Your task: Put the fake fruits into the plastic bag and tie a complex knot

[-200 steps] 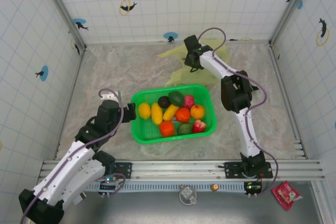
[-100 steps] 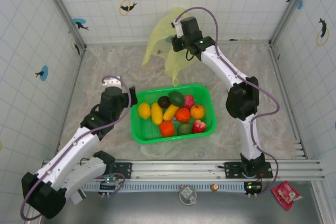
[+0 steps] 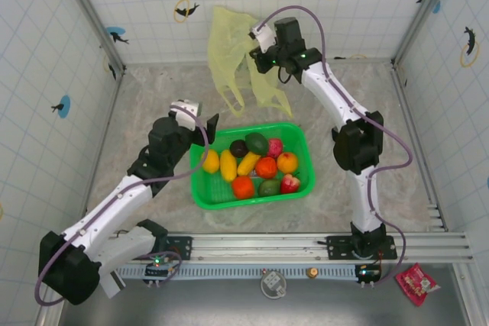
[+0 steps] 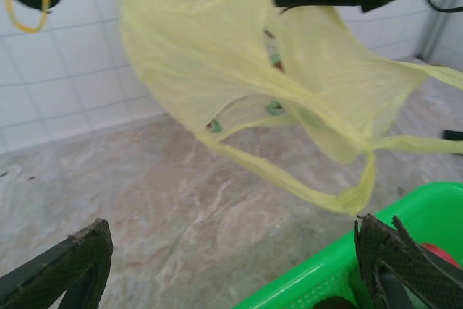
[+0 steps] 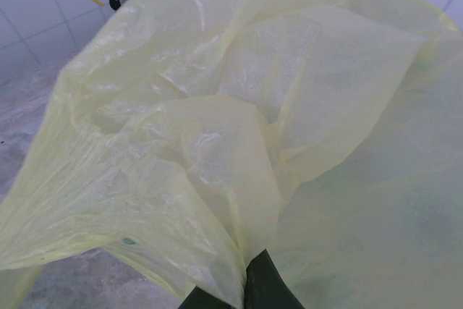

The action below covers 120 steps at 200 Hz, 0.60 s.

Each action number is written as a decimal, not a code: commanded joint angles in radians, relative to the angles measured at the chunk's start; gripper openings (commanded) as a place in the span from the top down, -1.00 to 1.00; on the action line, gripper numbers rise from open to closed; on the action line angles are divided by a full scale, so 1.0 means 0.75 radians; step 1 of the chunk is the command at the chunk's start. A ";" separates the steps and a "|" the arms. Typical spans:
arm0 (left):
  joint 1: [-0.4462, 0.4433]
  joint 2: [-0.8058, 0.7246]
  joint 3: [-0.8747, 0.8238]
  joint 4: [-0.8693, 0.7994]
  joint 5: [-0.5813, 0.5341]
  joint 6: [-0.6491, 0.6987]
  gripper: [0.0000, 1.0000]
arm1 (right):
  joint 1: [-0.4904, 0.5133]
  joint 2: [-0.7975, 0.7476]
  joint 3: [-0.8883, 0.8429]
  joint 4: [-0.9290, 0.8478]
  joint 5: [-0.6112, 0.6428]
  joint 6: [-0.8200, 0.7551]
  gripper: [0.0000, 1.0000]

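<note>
The plastic bag's dangling loop handle (image 4: 334,197) is next for my left gripper to grab, and that will keep the bag's opening open to place the fake fruits inside.
The plastic bag (image 3: 226,40) hangs in the air above the back of the table, pale yellow and crumpled. My right gripper (image 3: 258,56) is shut on its upper film (image 5: 217,142). One loop handle (image 4: 346,195) dangles low. Several fake fruits (image 3: 260,163), yellow, orange, red, green and dark brown, lie in the green basket (image 3: 200,192). My left gripper (image 3: 205,129) stands open at the basket's back left corner, below and in front of the bag. Its fingers (image 4: 69,262) are wide apart with nothing between them. The knot is out of view.
The green basket's rim (image 4: 325,269) lies just under my left gripper's right finger. Tiled walls close in the table on three sides. A rail runs along the near edge. Bare marbled table (image 3: 145,104) lies left of the basket.
My right gripper has lifted the bag off the back of the table into the air and swung it leftward. My left arm has reached forward and right to the basket's back corner.
</note>
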 commanded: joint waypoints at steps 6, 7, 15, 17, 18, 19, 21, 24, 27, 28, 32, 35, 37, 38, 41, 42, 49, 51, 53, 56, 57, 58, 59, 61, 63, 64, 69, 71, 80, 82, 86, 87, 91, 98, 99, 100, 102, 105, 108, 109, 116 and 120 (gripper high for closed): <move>-0.009 0.031 -0.011 0.156 0.296 0.124 -0.73 | -0.012 -0.025 0.026 -0.026 -0.105 -0.019 1.00; -0.009 0.031 -0.011 0.157 0.305 0.129 -0.73 | -0.012 -0.025 0.026 -0.026 -0.106 -0.018 1.00; -0.010 0.044 -0.009 0.156 0.395 0.185 -0.69 | -0.015 -0.026 0.024 -0.035 -0.108 -0.013 1.00; -0.010 0.048 -0.011 0.155 0.419 0.198 -0.69 | -0.015 -0.027 0.026 -0.038 -0.112 -0.014 1.00; -0.009 0.050 -0.011 0.155 0.430 0.207 -0.69 | -0.015 -0.026 0.025 -0.039 -0.113 -0.013 1.00; -0.009 0.052 -0.010 0.156 0.439 0.216 -0.68 | -0.015 -0.027 0.025 -0.040 -0.114 -0.013 1.00; -0.010 0.056 -0.012 0.157 0.458 0.231 -0.67 | -0.015 -0.030 0.023 -0.042 -0.114 -0.014 1.00; -0.009 0.061 -0.013 0.157 0.488 0.258 -0.66 | -0.015 -0.029 0.024 -0.044 -0.114 -0.016 1.00; -0.010 0.068 -0.015 0.158 0.508 0.286 -0.66 | -0.015 -0.031 0.021 -0.048 -0.114 -0.016 1.00; -0.012 0.069 -0.016 0.159 0.511 0.293 -0.65 | -0.015 -0.032 0.021 -0.048 -0.114 -0.017 1.00; -0.012 0.080 -0.013 0.160 0.515 0.319 -0.66 | -0.015 -0.031 0.021 -0.049 -0.114 -0.013 1.00; -0.013 0.088 -0.012 0.166 0.514 0.333 -0.67 | -0.014 -0.031 0.021 -0.050 -0.114 -0.011 1.00; -0.014 0.093 -0.012 0.167 0.511 0.339 -0.67 | -0.015 -0.033 0.020 -0.050 -0.114 -0.010 1.00; -0.013 0.096 -0.011 0.167 0.508 0.341 -0.68 | -0.015 -0.034 0.020 -0.050 -0.114 -0.009 1.00; -0.013 0.103 -0.007 0.171 0.500 0.354 -0.68 | -0.015 -0.033 0.021 -0.051 -0.148 -0.007 1.00; -0.013 0.108 -0.006 0.171 0.497 0.357 -0.69 | -0.015 -0.033 0.022 -0.051 -0.153 -0.007 1.00; -0.011 0.131 0.003 0.174 0.490 0.393 -0.70 | -0.015 -0.035 0.022 -0.052 -0.170 -0.002 1.00; -0.013 0.138 0.006 0.174 0.492 0.402 -0.70 | -0.015 -0.035 0.021 -0.053 -0.176 0.000 1.00; -0.012 0.142 0.009 0.174 0.496 0.411 -0.70 | -0.014 -0.038 0.022 -0.051 -0.177 0.002 1.00; -0.012 0.155 0.015 0.174 0.501 0.432 -0.70 | -0.015 -0.037 0.019 -0.050 -0.182 0.003 1.00; -0.013 0.159 0.017 0.174 0.505 0.437 -0.70 | -0.015 -0.038 0.021 -0.050 -0.184 0.005 1.00; -0.013 0.163 0.019 0.173 0.509 0.440 -0.70 | -0.015 -0.038 0.019 -0.050 -0.185 0.007 1.00; -0.013 0.168 0.021 0.172 0.511 0.444 -0.70 | -0.015 -0.038 0.020 -0.050 -0.185 0.008 1.00; -0.013 0.174 0.030 0.171 0.512 0.454 -0.71 | -0.015 -0.039 0.021 -0.049 -0.188 0.010 1.00; -0.013 0.184 0.036 0.169 0.512 0.458 -0.71 | -0.015 -0.042 0.019 -0.048 -0.191 0.013 1.00; -0.012 0.189 0.040 0.168 0.512 0.460 -0.71 | -0.015 -0.041 0.021 -0.047 -0.191 0.013 1.00; -0.012 0.213 0.058 0.164 0.504 0.468 -0.71 | -0.015 -0.043 0.019 -0.045 -0.197 0.020 1.00; -0.012 0.223 0.066 0.164 0.496 0.468 -0.71 | -0.014 -0.043 0.018 -0.045 -0.199 0.021 1.00; -0.013 0.263 0.088 0.178 0.485 0.467 -0.70 | -0.015 -0.048 0.019 -0.039 -0.212 0.030 1.00; -0.012 0.271 0.091 0.184 0.484 0.468 -0.70 | -0.015 -0.047 0.020 -0.038 -0.215 0.032 1.00; -0.013 0.286 0.093 0.195 0.484 0.472 -0.70 | -0.015 -0.050 0.020 -0.036 -0.218 0.036 1.00; -0.013 0.290 0.093 0.198 0.484 0.473 -0.70 | -0.015 -0.049 0.020 -0.035 -0.219 0.038 1.00; -0.013 0.303 0.099 0.209 0.482 0.474 -0.69 | -0.015 -0.049 0.020 -0.035 -0.223 0.040 1.00; -0.013 0.337 0.111 0.223 0.468 0.470 -0.67 | -0.015 -0.051 0.020 -0.031 -0.228 0.044 1.00; -0.012 0.342 0.114 0.224 0.467 0.468 -0.67 | -0.015 -0.051 0.020 -0.031 -0.228 0.045 1.00; -0.013 0.345 0.117 0.224 0.465 0.467 -0.66 | -0.014 -0.052 0.020 -0.031 -0.229 0.046 1.00; -0.013 0.356 0.122 0.227 0.459 0.464 -0.66 | -0.015 -0.053 0.020 -0.031 -0.229 0.047 1.00; -0.012 0.368 0.129 0.230 0.456 0.461 -0.65 | -0.015 -0.053 0.020 -0.031 -0.231 0.046 1.00; -0.013 0.379 0.134 0.234 0.452 0.459 -0.65 | -0.015 -0.055 0.018 -0.032 -0.229 0.048 1.00; -0.012 0.383 0.135 0.236 0.451 0.459 -0.64 | -0.014 -0.055 0.017 -0.031 -0.230 0.049 1.00; -0.013 0.402 0.138 0.254 0.455 0.455 -0.62 | -0.013 -0.059 0.015 -0.028 -0.232 0.052 1.00; -0.012 0.411 0.135 0.270 0.459 0.453 -0.61 | -0.013 -0.061 0.011 -0.027 -0.236 0.055 1.00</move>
